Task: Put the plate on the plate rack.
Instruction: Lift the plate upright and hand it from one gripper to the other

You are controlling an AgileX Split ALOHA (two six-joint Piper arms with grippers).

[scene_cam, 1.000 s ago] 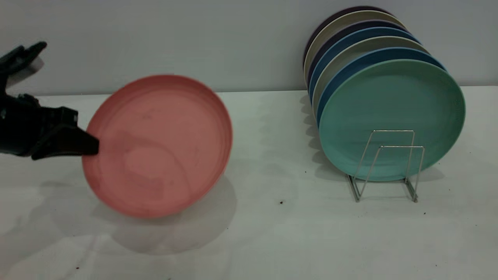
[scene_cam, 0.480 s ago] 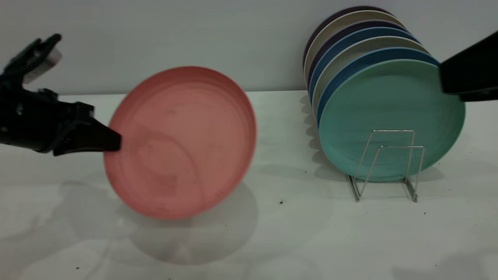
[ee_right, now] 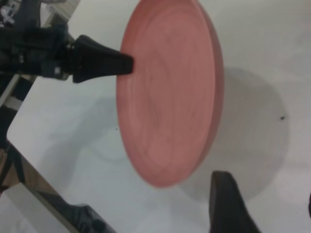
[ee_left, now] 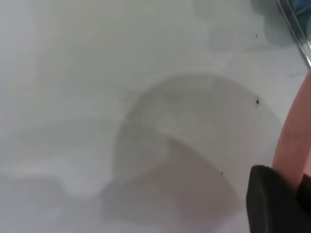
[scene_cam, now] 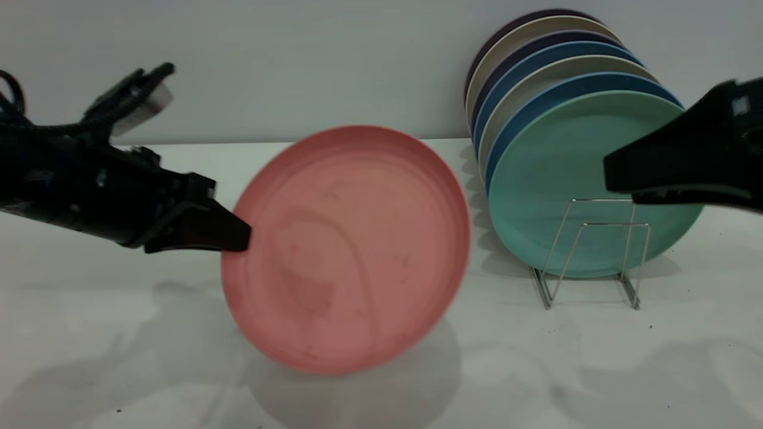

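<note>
The salmon-pink plate should go on the plate rack (scene_cam: 596,256), so my right gripper should next grab it by its free rim (scene_cam: 465,223).
The salmon-pink plate (scene_cam: 346,250) hangs tilted on edge above the table, left of the rack; it also shows in the right wrist view (ee_right: 170,92) and as a rim edge in the left wrist view (ee_left: 294,141). My left gripper (scene_cam: 235,238) is shut on the plate's left rim, as the left wrist view (ee_left: 291,183) also shows. The silver wire plate rack (scene_cam: 596,256) stands at the right with two free front loops. My right gripper (scene_cam: 617,179) is open and empty, in the air in front of the racked plates, pointing at the pink plate; its own view (ee_right: 267,194) shows the fingers apart.
Several plates stand in the rack, a teal-green plate (scene_cam: 548,196) in front, blue and cream ones behind. The white table (scene_cam: 506,369) carries the plate's shadow and small dark specks. A grey wall closes the back.
My left gripper has carried the pink plate to the right, toward the rack. My right gripper has come in from the right edge to in front of the teal plate.
</note>
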